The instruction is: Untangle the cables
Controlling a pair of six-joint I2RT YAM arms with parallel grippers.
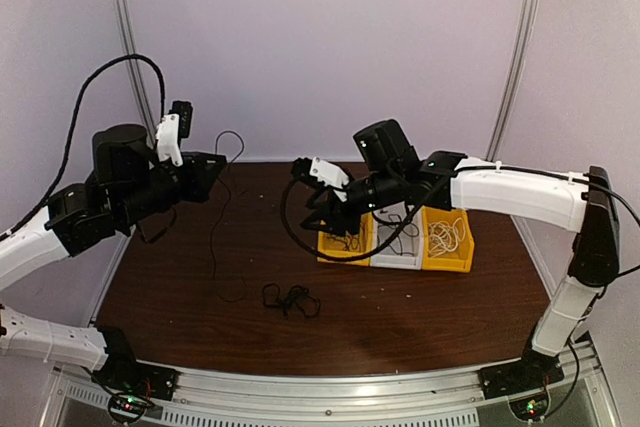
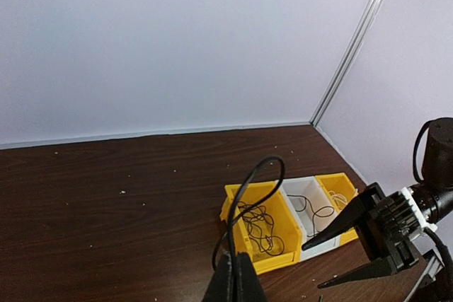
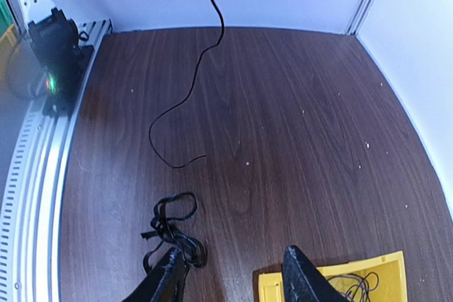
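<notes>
The thin black cable needs my right gripper to reach it and grab its hanging part (image 1: pixel 213 230) (image 3: pixel 197 68), so that it can be carried over to the white bin.
My left gripper (image 1: pixel 213 169) is raised over the table's back left and is shut on a thin black cable (image 1: pixel 214 237). The cable loops above the fingers and hangs down to the table. In the left wrist view the closed fingers (image 2: pixel 237 282) pinch this cable (image 2: pixel 260 167) at the bottom edge. In the right wrist view the cable (image 3: pixel 192 93) trails across the wood. A small black tangle (image 1: pixel 290 299) lies on the table's middle front. My right gripper (image 1: pixel 316 213) is open and empty, hovering by the bins; its fingertips (image 3: pixel 167 271) are high above the front edge of the left yellow bin.
Three bins stand at the right: a yellow one (image 1: pixel 343 244) with thin black cable, a white one (image 1: pixel 395 247) with a black cable, a yellow one (image 1: pixel 447 242) with white cable. An aluminium rail (image 1: pixel 330 392) runs along the front edge.
</notes>
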